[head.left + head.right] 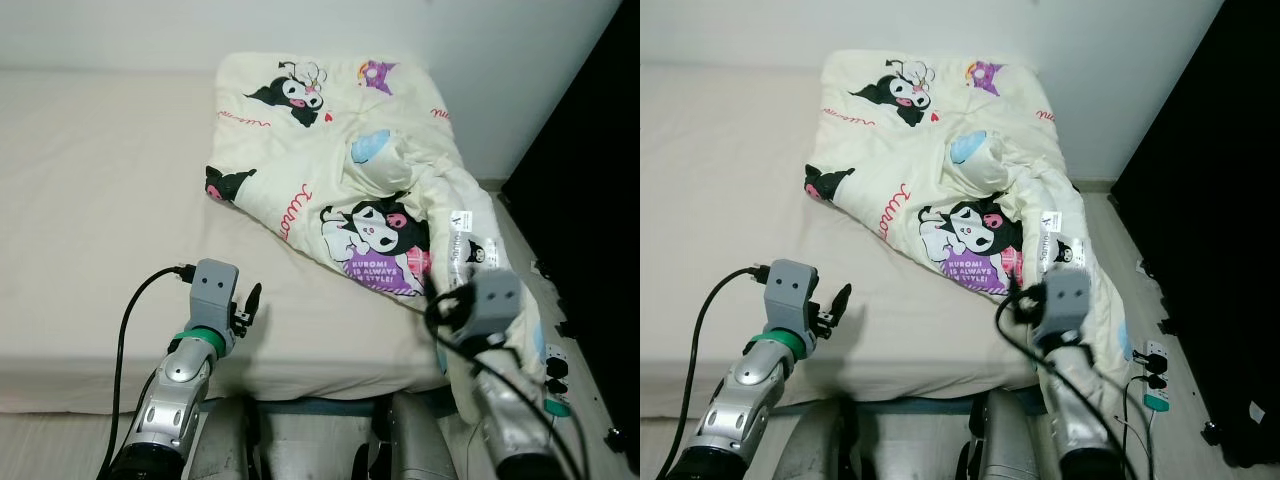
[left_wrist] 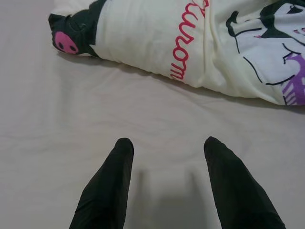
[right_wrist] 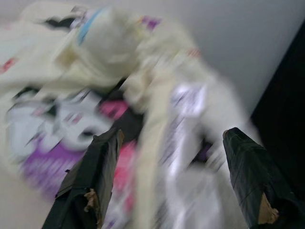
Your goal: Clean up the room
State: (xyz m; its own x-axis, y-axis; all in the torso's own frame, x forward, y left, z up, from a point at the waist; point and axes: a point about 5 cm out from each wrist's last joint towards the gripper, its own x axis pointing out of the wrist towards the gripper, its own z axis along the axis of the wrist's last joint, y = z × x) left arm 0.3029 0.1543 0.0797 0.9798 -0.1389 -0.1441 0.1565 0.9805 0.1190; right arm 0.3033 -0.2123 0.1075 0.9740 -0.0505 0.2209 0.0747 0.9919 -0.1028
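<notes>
The robot's right gripper needs to grip the blanket (image 1: 340, 170) next by the white label (image 1: 462, 265) on it, which lies ahead between the gripper's open fingers.
A cream blanket (image 1: 340, 170) printed with black cartoon figures lies crumpled on the right half of the bed (image 1: 100, 200). Its lower end spills over the bed's front right corner. My left gripper (image 2: 167, 143) hovers open just above the bare beige sheet near the front edge, with the blanket's edge (image 2: 190, 52) a short way beyond its fingertips. My right gripper (image 3: 171, 133) is open at the front right corner, its fingers pointing into the hanging folds of the blanket (image 3: 143, 86); that view is blurred. Nothing is held by either gripper.
A white wall runs behind the bed. A tall black surface (image 1: 590, 180) stands close on the right, leaving a narrow strip of floor. A power strip with plugs and cables (image 1: 555, 368) lies on that floor beside the bed corner.
</notes>
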